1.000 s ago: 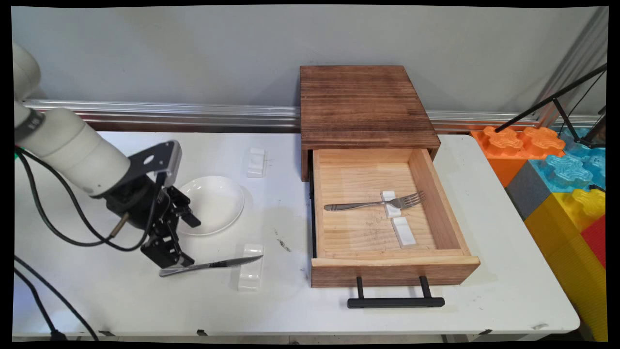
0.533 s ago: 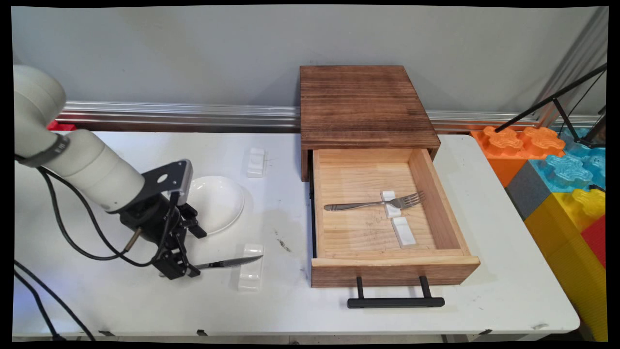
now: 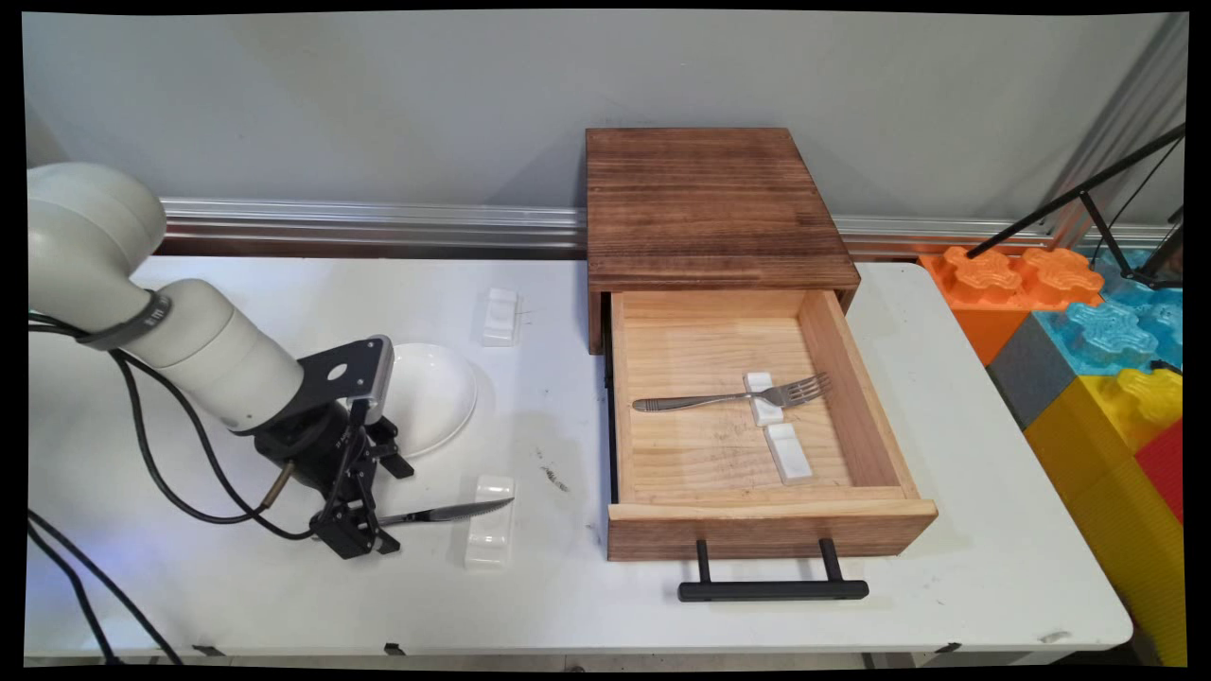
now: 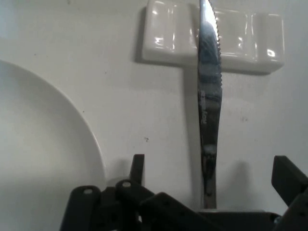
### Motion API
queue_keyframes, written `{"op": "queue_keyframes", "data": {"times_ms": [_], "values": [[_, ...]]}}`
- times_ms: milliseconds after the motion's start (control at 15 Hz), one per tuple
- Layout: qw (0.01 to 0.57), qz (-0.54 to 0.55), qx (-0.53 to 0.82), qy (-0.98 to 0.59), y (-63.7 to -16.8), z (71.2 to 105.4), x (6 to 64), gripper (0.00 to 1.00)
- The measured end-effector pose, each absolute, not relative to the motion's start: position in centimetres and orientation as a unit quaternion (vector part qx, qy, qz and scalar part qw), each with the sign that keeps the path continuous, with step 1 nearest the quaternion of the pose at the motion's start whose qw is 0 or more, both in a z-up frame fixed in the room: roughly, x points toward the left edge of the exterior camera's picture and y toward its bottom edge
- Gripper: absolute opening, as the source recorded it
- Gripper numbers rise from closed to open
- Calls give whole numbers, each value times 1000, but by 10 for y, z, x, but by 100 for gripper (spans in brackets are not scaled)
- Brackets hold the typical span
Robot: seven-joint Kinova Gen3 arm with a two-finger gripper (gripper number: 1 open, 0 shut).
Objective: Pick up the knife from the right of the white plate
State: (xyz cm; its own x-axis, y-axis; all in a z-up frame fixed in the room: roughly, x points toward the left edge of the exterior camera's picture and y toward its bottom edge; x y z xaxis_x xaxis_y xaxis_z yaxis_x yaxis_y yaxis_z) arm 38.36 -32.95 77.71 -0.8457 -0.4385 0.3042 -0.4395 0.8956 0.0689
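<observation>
Next, my gripper takes hold of the steel knife by its handle (image 4: 209, 185) to move the knife into the drawer beside the fork.
A steel knife (image 3: 445, 514) lies on the table's near left, its serrated blade resting across a white cutlery rest (image 3: 490, 522). My gripper (image 3: 359, 537) is down over the knife's handle end and hides it in the main view. In the hand view the knife (image 4: 209, 110) runs up the middle between the two fingers (image 4: 138, 167), which stand well apart on either side of it; the gripper (image 4: 211, 163) is open. The white rest (image 4: 211, 36) lies across the top. A white plate (image 3: 426, 397) sits just behind the gripper, and its rim (image 4: 72, 115) curves in at the left of the hand view.
A wooden box (image 3: 710, 203) stands at the back, its drawer (image 3: 771, 520) pulled out with a black handle (image 3: 771, 590). Inside lie a fork (image 3: 728, 397) on a white rest and a second rest (image 3: 788, 452). Another rest (image 3: 500, 317) sits behind the plate. Coloured foam blocks (image 3: 1097, 340) stand off the table's right.
The gripper has moved lower, from beside the knife's handle end to straddling it. The knife, plate and drawer have not moved.
</observation>
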Motion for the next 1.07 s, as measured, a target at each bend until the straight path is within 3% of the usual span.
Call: {"op": "queue_keyframes", "data": {"times_ms": [933,1000,1067], "values": [[153,4,214,-965,-336,766,380,100],[153,4,214,-965,-336,766,380,0],[152,4,214,-965,-336,766,381,0]]}}
